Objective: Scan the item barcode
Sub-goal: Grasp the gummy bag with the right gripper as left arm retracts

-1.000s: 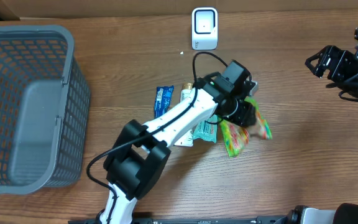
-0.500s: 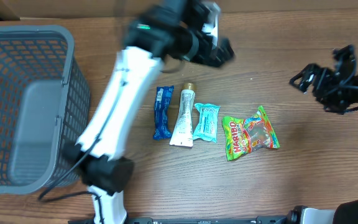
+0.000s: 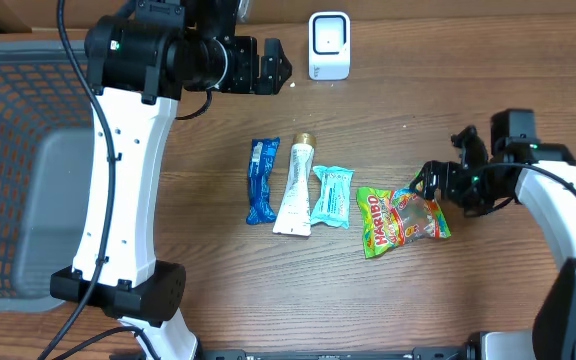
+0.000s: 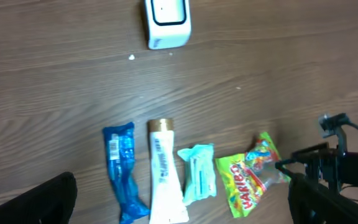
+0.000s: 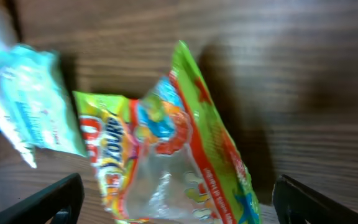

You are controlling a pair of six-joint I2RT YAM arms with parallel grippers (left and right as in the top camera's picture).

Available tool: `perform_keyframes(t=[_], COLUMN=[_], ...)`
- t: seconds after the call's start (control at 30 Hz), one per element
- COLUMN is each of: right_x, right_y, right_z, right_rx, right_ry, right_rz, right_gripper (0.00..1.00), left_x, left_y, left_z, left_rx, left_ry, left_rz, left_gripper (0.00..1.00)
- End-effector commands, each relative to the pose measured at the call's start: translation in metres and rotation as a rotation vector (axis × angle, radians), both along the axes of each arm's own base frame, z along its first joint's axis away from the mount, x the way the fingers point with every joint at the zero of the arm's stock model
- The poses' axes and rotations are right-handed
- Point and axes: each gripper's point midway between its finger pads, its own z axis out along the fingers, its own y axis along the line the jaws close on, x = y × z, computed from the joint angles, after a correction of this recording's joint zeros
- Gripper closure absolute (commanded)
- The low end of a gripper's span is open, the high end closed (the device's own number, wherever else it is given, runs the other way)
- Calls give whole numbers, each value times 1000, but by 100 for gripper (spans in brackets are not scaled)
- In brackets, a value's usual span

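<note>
My right gripper pinches the Haribo candy bag [image 3: 398,222] across its middle next, to turn the bag over and scan its barcode.
The item nearest my right hand is a green Haribo candy bag [image 3: 398,222], lying flat at the right end of a row on the table. My right gripper [image 3: 430,186] is open at the bag's right edge. In the right wrist view the bag [image 5: 166,137] lies between the spread fingers of the right gripper [image 5: 176,205], not pinched. My left gripper [image 3: 273,67] is open and empty, high up beside the white scanner [image 3: 329,45]. The left wrist view looks down past the left gripper [image 4: 180,202] at the scanner [image 4: 168,22] and the bag [image 4: 247,180].
Left of the bag lie a teal packet [image 3: 332,195], a white tube [image 3: 294,188] and a blue wrapper [image 3: 261,181]. A grey mesh basket [image 3: 8,110] stands at the far left. The left arm's white links rise from the front edge past the basket.
My left gripper opened off the candy bag and swung up and back toward the scanner. The bag now lies flat. My right arm moved in from the right to the bag's edge.
</note>
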Motion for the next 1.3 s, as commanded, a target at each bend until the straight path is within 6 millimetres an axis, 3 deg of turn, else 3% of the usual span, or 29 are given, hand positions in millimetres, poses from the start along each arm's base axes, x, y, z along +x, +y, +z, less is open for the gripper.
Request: perform_keyframes(t=[0.0, 0.13, 0.23, 0.43, 0.5, 0.6, 0.8, 0.9, 0.97, 1.03, 1.07, 1.2, 1.27], right_x=[-6, -11, -16, -12, -10, -10, -22, -21, -19, -15, -3, 23, 39], right_y=[-3, -5, -5, 20, 20, 20, 25, 28, 30, 33, 35, 28, 9], right_z=[-23, -44, -54, -44, -44, -50, -59, -57, -55, -50, -36, 5, 27], right_rx=[-23, -32, -29, 135, 131, 131, 160, 179, 197, 229, 271, 238, 121], right_ry=[55, 104, 138, 124, 112, 95, 112, 107, 98, 95, 80, -3, -34], right_rz=[5, 5, 1, 5, 6, 7, 6, 7, 9, -13, -41, -39, -118], right_gripper=[3, 4, 5, 14, 15, 24, 51, 74, 96, 96, 96, 96, 96], left_x=[5, 5, 3, 10, 9, 5, -6, -14, -15, -17, -17, -17, -17], left_y=[10, 12, 25, 66, 76, 81, 95, 113, 127, 150, 173, 190, 190], left_z=[-3, -4, -10, 5, 13, 15, 6, 0, -2, -3, -2, -1, -1], left_rx=[61, 70, 137, 320, 357, 392, 425, 402, 362, 347, 322, 276, 277], left_ry=[-16, -16, -1, -87, -115, -120, -63, -11, 15, 35, 52, 62, 63], left_rz=[23, 27, 60, 203, 238, 230, 188, 159, 187, 250, 349, 466, 467], left_gripper=[0, 0, 0, 0, 0, 0, 0, 0, 0, 0, 0, 0, 0])
